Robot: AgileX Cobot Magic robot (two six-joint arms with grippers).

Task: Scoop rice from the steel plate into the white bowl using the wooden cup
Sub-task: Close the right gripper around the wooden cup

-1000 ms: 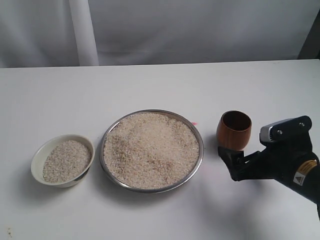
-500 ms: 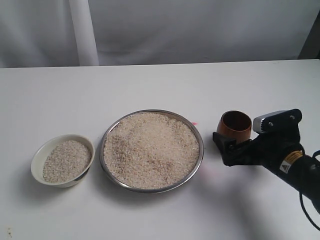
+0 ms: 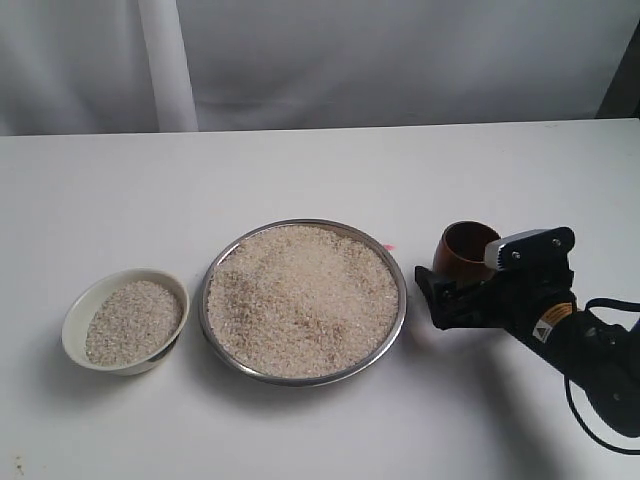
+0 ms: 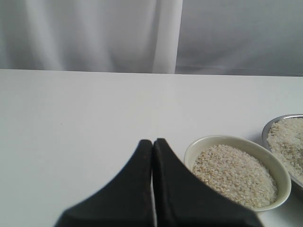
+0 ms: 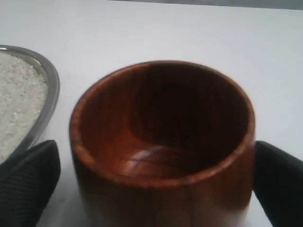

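Observation:
I should close my right gripper on the wooden cup.
The wooden cup [image 3: 465, 248] stands upright and empty on the table, just right of the steel plate [image 3: 300, 379]. A heap of rice [image 3: 300, 295] fills the plate. My right gripper [image 3: 455, 285] is open, one finger on each side of the cup [image 5: 161, 137]; a narrow gap shows at the finger [image 5: 28, 184] nearer the plate. The white bowl [image 3: 75, 310], left of the plate, holds rice [image 3: 132, 320]. My left gripper [image 4: 152, 142] is shut with nothing in it, close beside the bowl [image 4: 227, 138], and is out of the exterior view.
A white tabletop [image 3: 320, 170] lies under everything, with a pale curtain [image 3: 400, 60] behind it. A small pink mark [image 3: 389, 247] sits by the plate's far right rim. The plate's rim [image 5: 49, 94] runs close to the cup.
My right gripper has slid left and lower, from just right of the cup to straddling it. Cup, plate and bowl have not moved.

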